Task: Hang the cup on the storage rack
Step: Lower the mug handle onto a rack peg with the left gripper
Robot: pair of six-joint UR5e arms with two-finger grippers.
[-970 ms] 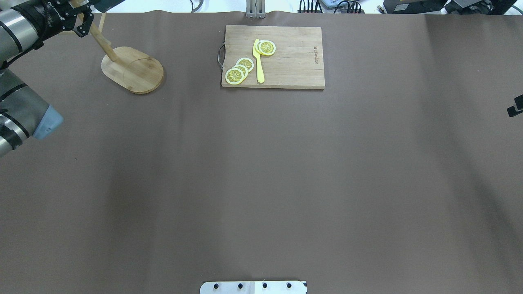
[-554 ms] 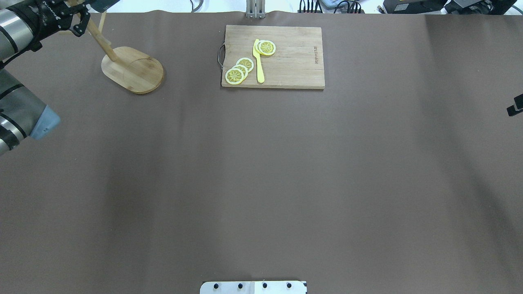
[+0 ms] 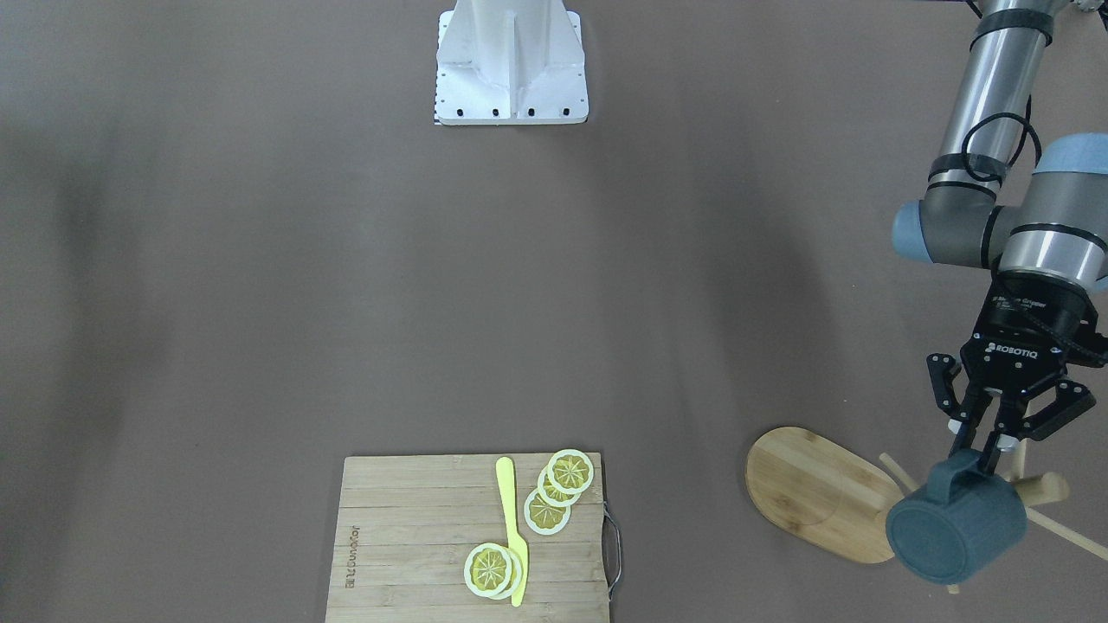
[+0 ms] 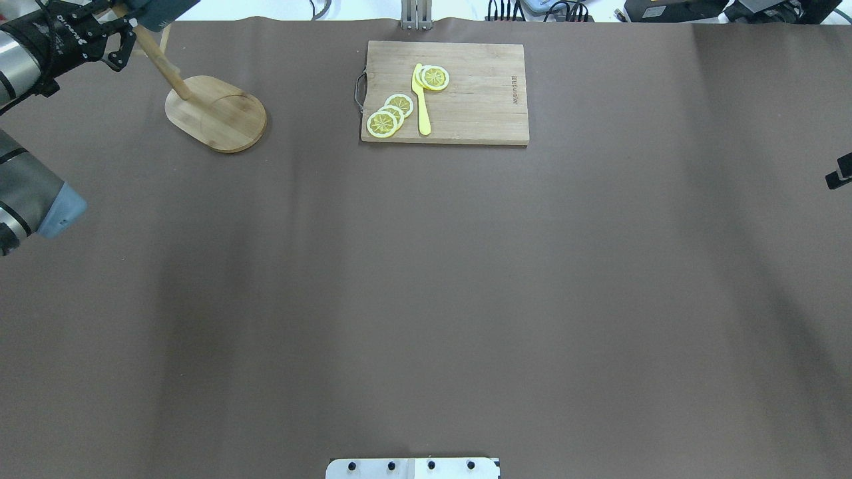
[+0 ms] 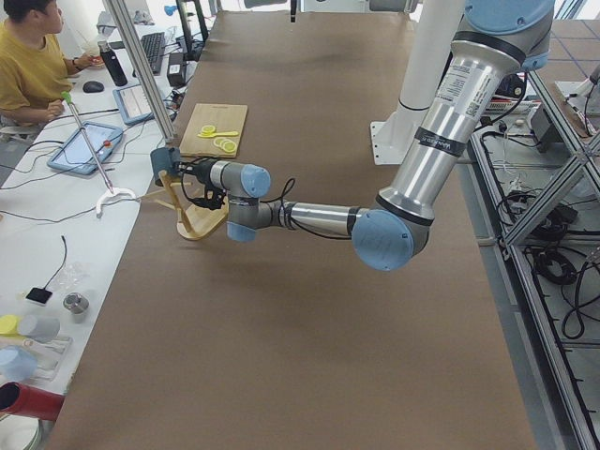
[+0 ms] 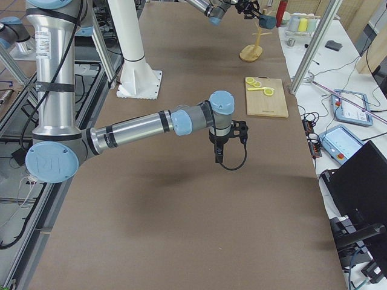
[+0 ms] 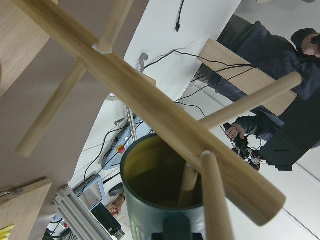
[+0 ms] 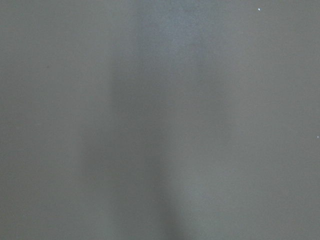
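I should open my left gripper now. A peg of the storage rack [image 7: 188, 185] reaches into the dark teal cup's opening [image 7: 152, 172], so the cup would hang on the peg.
My left gripper [image 3: 982, 452] is shut on the loop handle of the dark teal cup [image 3: 956, 532] and holds it in the air, tilted on its side, against the upper pegs of the bamboo storage rack [image 3: 818, 493]. In the overhead view the cup [image 4: 160, 9] is at the top of the rack's slanted post [image 4: 163, 66], at the table's far left. In the left wrist view the cup's yellowish mouth [image 7: 160, 175] lies right behind the post [image 7: 150, 107], with pegs crossing it. Only a black part of my right gripper [image 4: 840, 171] shows at the table's right edge; I cannot tell its state.
A slatted wooden cutting board [image 4: 479, 100] with lemon slices [image 4: 389, 116] and a yellow knife [image 4: 421, 100] lies at the far middle. The robot's base plate [image 4: 413, 468] is at the near edge. A person sits beyond the far edge [image 5: 33, 70].
My left gripper has moved a little to the left in the overhead view with the cup, along the top of the rack. The right arm has not moved.
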